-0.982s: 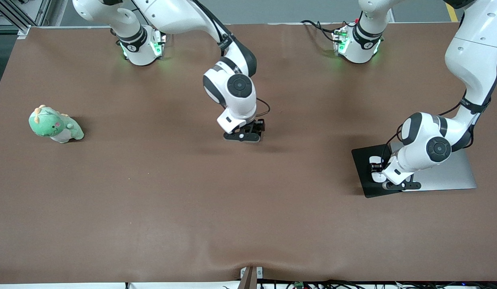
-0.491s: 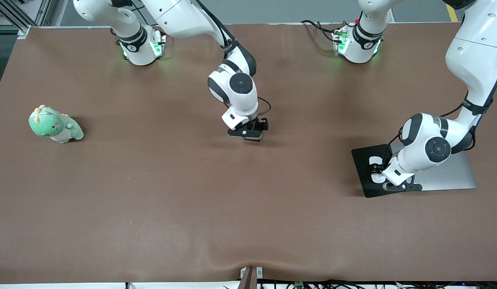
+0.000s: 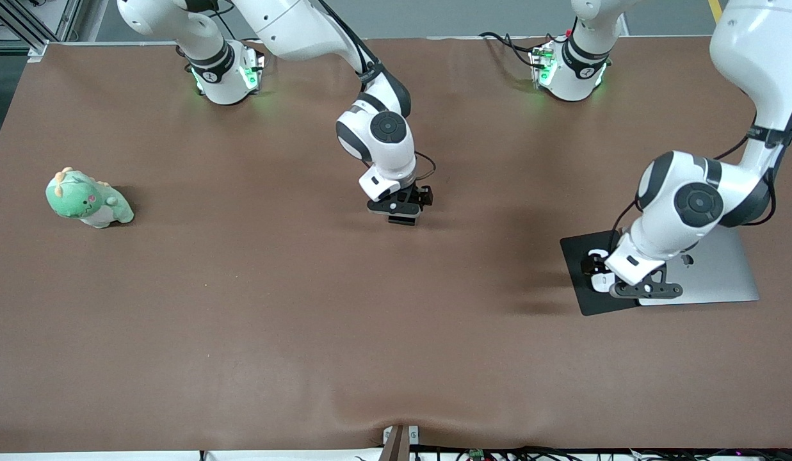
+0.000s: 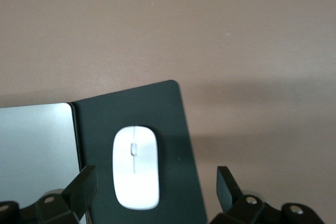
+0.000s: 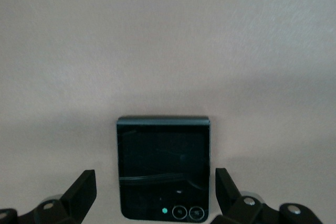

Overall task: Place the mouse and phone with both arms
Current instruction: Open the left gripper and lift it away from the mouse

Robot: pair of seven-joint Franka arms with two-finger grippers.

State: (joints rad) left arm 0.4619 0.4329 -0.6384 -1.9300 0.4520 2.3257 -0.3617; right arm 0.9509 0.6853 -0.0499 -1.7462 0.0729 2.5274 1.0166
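Observation:
The black phone (image 3: 401, 221) (image 5: 164, 163) has to be placed as asked, so my right gripper needs to grab it by its long side edges next.
The white mouse (image 4: 135, 167) lies on a black mouse pad (image 4: 173, 114), free of any grip. My left gripper (image 4: 153, 184) hangs over it, open, one finger (image 4: 81, 187) on each side and well apart from it. In the front view the mouse (image 3: 602, 282) peeks out beside the left gripper (image 3: 642, 291). The black phone (image 5: 164, 174) lies flat on the brown table. My right gripper (image 5: 155, 188) is open above it, its fingers (image 5: 226, 187) clear of its sides. In the front view the phone (image 3: 403, 220) shows just under the right gripper (image 3: 399, 208), at mid-table.
A closed silver laptop (image 3: 716, 275) lies beside the mouse pad (image 3: 578, 256) at the left arm's end; its corner shows in the left wrist view (image 4: 34, 145). A green plush dinosaur (image 3: 88, 200) sits at the right arm's end. A brown mat (image 3: 306, 320) covers the table.
My left gripper has risen and my right one has come down. The left one lifted away from the mouse, which stays on the pad. The right one lifted and shifted slightly, so the phone now shows on the table.

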